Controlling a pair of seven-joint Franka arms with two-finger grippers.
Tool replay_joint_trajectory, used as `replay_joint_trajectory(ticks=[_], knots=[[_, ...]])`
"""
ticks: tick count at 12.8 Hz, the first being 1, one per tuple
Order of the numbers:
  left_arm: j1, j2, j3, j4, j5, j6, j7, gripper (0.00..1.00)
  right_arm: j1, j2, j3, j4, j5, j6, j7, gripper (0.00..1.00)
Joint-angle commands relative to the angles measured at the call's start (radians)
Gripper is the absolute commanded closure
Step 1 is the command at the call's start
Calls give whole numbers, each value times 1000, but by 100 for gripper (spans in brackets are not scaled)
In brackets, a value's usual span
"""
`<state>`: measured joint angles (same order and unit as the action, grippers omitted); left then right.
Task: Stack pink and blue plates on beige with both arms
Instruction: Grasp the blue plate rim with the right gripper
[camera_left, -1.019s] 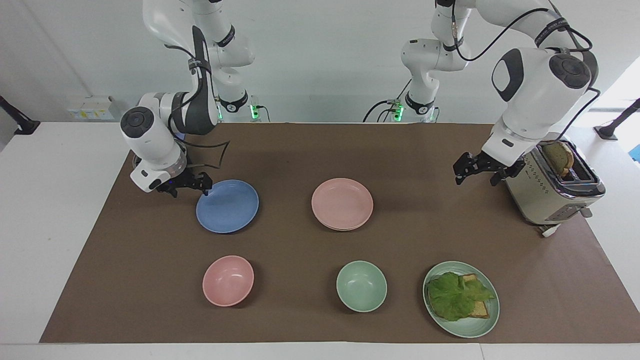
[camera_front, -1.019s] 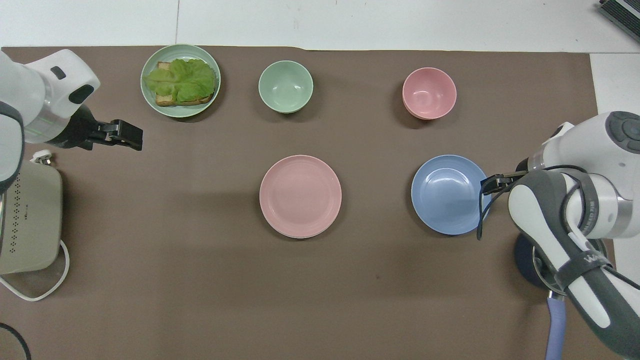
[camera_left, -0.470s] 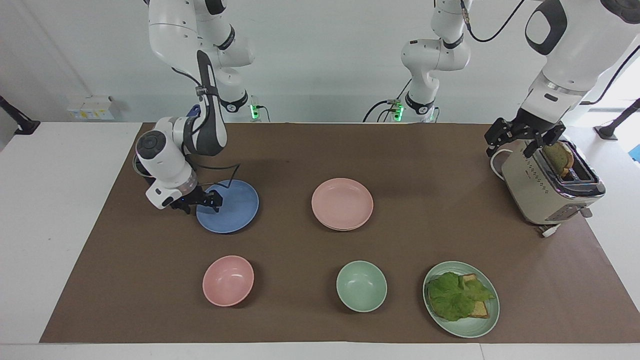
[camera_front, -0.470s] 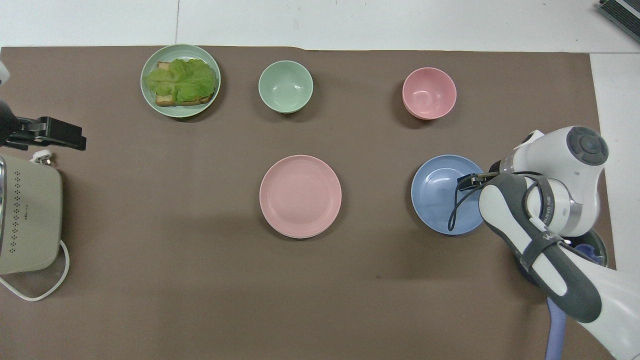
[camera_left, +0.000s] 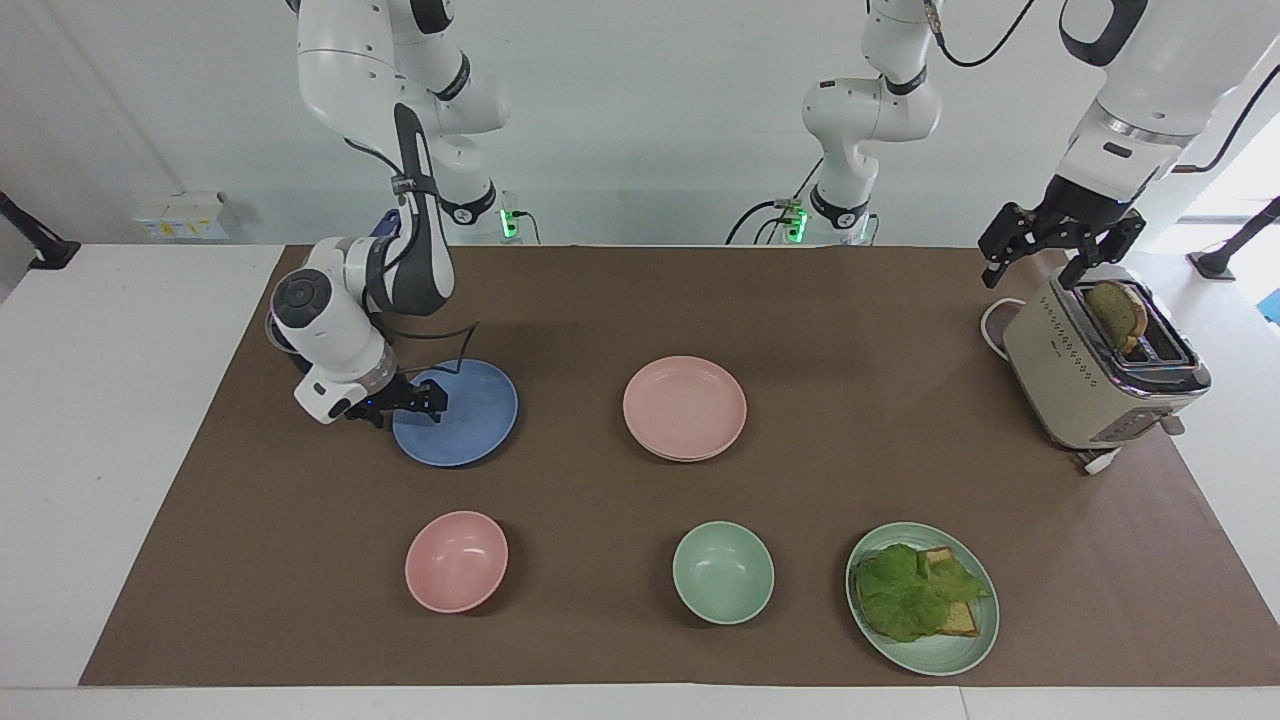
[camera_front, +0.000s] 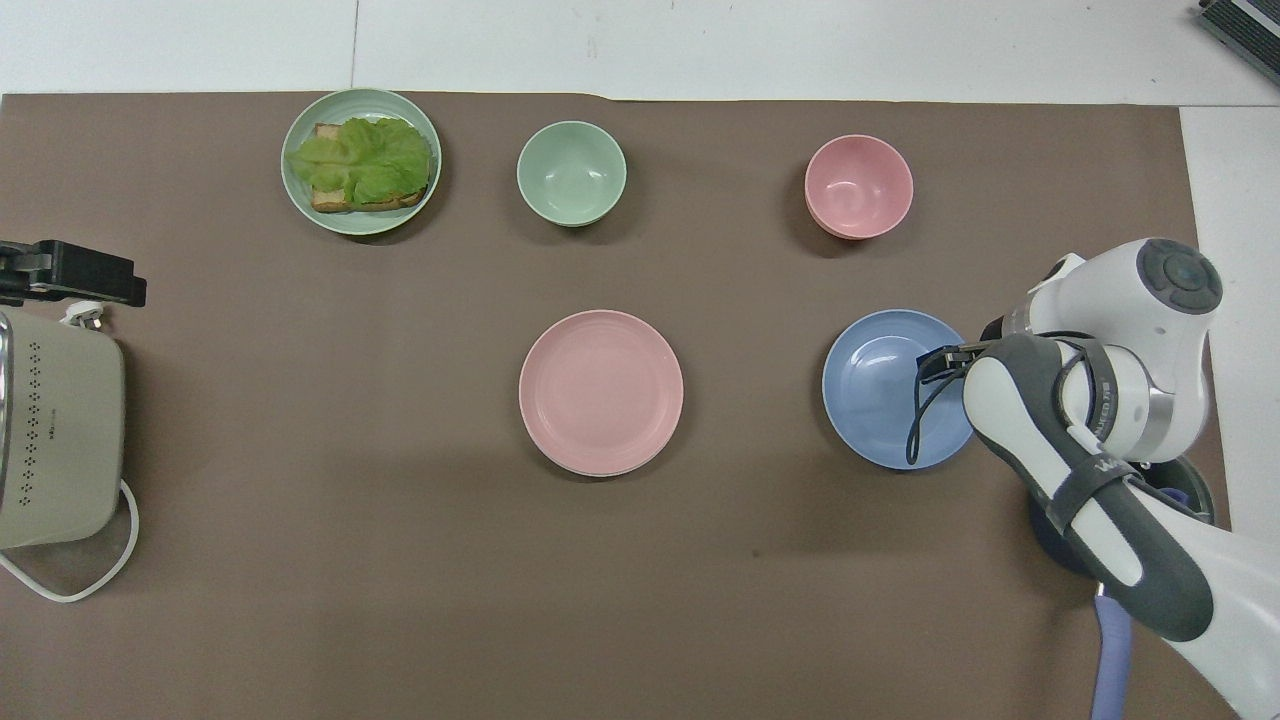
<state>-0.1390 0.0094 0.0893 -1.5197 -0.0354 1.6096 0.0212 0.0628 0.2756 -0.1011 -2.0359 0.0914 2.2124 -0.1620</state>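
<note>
The blue plate needs to be stacked on the pink plate (camera_front: 600, 390), so my right gripper should next grab the blue plate by its rim (camera_front: 961, 344).
The blue plate (camera_left: 462, 412) (camera_front: 885, 390) lies on the brown mat toward the right arm's end. My right gripper (camera_left: 432, 400) (camera_front: 935, 365) is low at that plate's rim, open, lying nearly flat and pointing in over the plate. The pink plate (camera_left: 685, 405) (camera_front: 600, 390) sits mid-table. My left gripper (camera_left: 1058, 252) (camera_front: 90, 277) hangs open and empty in the air over the toaster's end that is farther from the robots.
A beige toaster (camera_left: 1095, 375) holding a bread slice stands at the left arm's end. Farther from the robots lie a pink bowl (camera_left: 456, 560), a green bowl (camera_left: 722, 572) and a green plate (camera_left: 965, 650) with lettuce and toast.
My right gripper came down from beside the blue plate to over its rim. My left gripper rose and pulled back toward the toaster. The plates stayed put.
</note>
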Motion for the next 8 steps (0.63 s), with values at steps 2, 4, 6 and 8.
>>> replay_joint_trajectory(ticks=[2, 4, 6, 8], knots=[[6, -8, 0, -5, 17, 7, 6, 0, -15, -12, 3, -1, 24, -17, -65, 4], [32, -9, -2, -5, 17, -16, 5, 0, -15, -12, 3, -1, 25, -17, -76, 32], [33, -12, -2, -7, 17, -28, 5, 0, -15, -12, 3, -1, 25, -20, -76, 55], [32, -14, -2, -7, 17, -30, 5, 0, -15, -12, 3, -1, 24, -22, -76, 82]])
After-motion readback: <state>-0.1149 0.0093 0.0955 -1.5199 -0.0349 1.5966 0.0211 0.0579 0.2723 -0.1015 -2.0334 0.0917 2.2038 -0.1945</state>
